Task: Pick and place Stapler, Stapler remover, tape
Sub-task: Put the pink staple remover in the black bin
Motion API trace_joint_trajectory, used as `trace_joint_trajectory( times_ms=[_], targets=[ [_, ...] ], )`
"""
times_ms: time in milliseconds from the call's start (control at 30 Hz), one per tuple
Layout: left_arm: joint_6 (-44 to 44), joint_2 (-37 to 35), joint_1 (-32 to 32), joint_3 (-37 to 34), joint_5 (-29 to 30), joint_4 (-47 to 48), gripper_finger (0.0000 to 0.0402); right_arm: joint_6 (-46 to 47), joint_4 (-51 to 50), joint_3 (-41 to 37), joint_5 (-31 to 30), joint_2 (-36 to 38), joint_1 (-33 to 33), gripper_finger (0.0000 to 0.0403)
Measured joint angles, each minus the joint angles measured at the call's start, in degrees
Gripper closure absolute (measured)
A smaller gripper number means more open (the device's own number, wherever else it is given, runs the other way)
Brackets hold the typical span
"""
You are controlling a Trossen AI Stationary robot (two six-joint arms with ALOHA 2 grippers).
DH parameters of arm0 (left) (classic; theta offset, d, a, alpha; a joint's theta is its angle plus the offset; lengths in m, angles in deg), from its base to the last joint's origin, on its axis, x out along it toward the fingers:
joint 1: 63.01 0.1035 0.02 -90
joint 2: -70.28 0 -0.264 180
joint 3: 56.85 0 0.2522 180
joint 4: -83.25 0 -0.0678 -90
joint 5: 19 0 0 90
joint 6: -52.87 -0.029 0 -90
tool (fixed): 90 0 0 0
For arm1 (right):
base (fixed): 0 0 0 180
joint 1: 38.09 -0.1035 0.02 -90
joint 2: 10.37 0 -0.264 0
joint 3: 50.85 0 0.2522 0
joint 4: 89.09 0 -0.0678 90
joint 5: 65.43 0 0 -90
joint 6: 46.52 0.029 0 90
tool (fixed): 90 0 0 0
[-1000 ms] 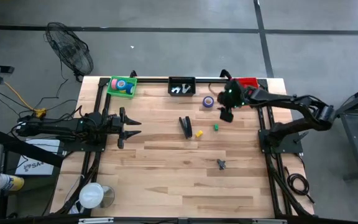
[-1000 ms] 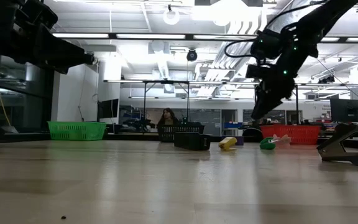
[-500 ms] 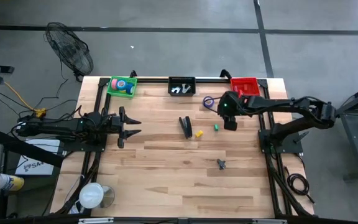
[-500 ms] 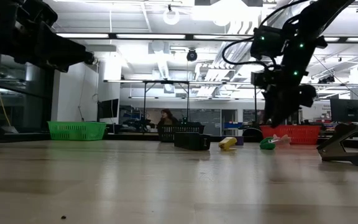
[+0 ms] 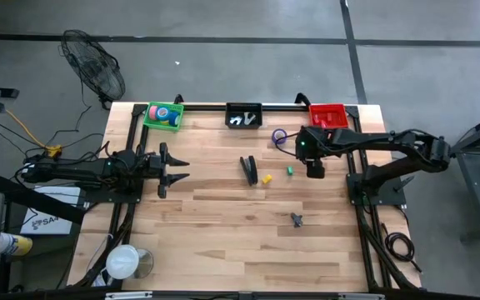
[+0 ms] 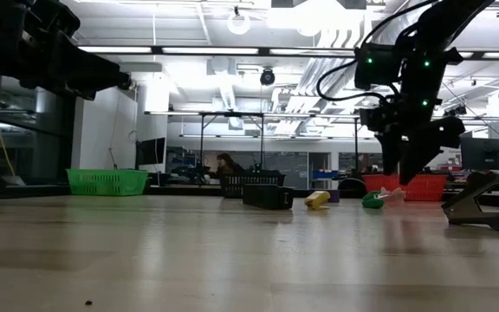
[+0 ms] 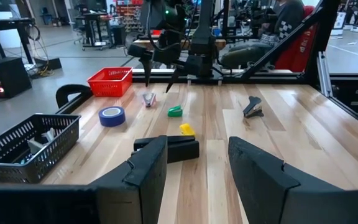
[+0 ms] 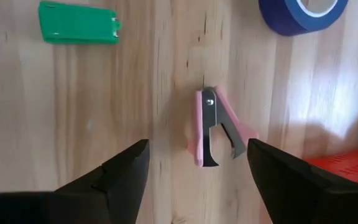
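I will use my right gripper to grab the pink staple remover by its pink side grips, and then I will place it in the black basket (image 5: 243,115).
A pink staple remover (image 8: 215,127) lies flat on the wood. My right gripper (image 8: 197,149) hangs open above it, pointing down, one finger on each side, touching nothing. It also shows in the left wrist view and the low view (image 6: 410,169). A blue tape roll (image 5: 279,137) lies toward the far edge. A green mini stapler (image 5: 290,171), a yellow one (image 5: 267,178) and a black stapler (image 5: 248,169) lie mid-table. A black staple remover (image 5: 297,220) lies nearer. My left gripper (image 5: 173,169) waits open at the left.
Along the far edge stand a green basket (image 5: 163,115) holding coloured tape rolls, a black basket (image 5: 244,116) and a red basket (image 5: 327,112). A clear cup (image 5: 123,262) sits at the near left corner. Bare wood lies near the front edge.
My right gripper has moved from beside the blue tape roll toward the near edge and slightly right. It has dropped lower and turned from slanted to pointing straight down over the pink staple remover. Nothing on the table has moved.
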Motion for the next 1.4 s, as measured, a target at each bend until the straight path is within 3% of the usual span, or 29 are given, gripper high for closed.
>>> trace_joint_trajectory(
  times_ms=[133, 600, 1000, 1400],
  targets=[
    [-0.1, 0.0, 0.0, 0.0, 0.2, 0.0, 0.0234, -2.0, -1.3, 1.1, -0.1, -1.7, 1.0, 0.0141],
    [-0.1, 0.0, 0.0, 0.0, 0.7, 0.6, 0.0234, -9.2, -13.7, 15.7, -1.4, -16.2, 2.2, 0.0141],
    [1.6, 0.1, 0.0, 0.0, -0.6, 2.4, 0.0234, -11.0, -13.3, 16.5, -2.6, -23.1, 4.0, 0.0141],
    [1.7, 0.1, 0.0, 0.0, -0.6, 2.4, 0.0234, -11.0, -12.8, 16.5, -0.9, -23.8, 6.3, 0.0143]
  ],
)
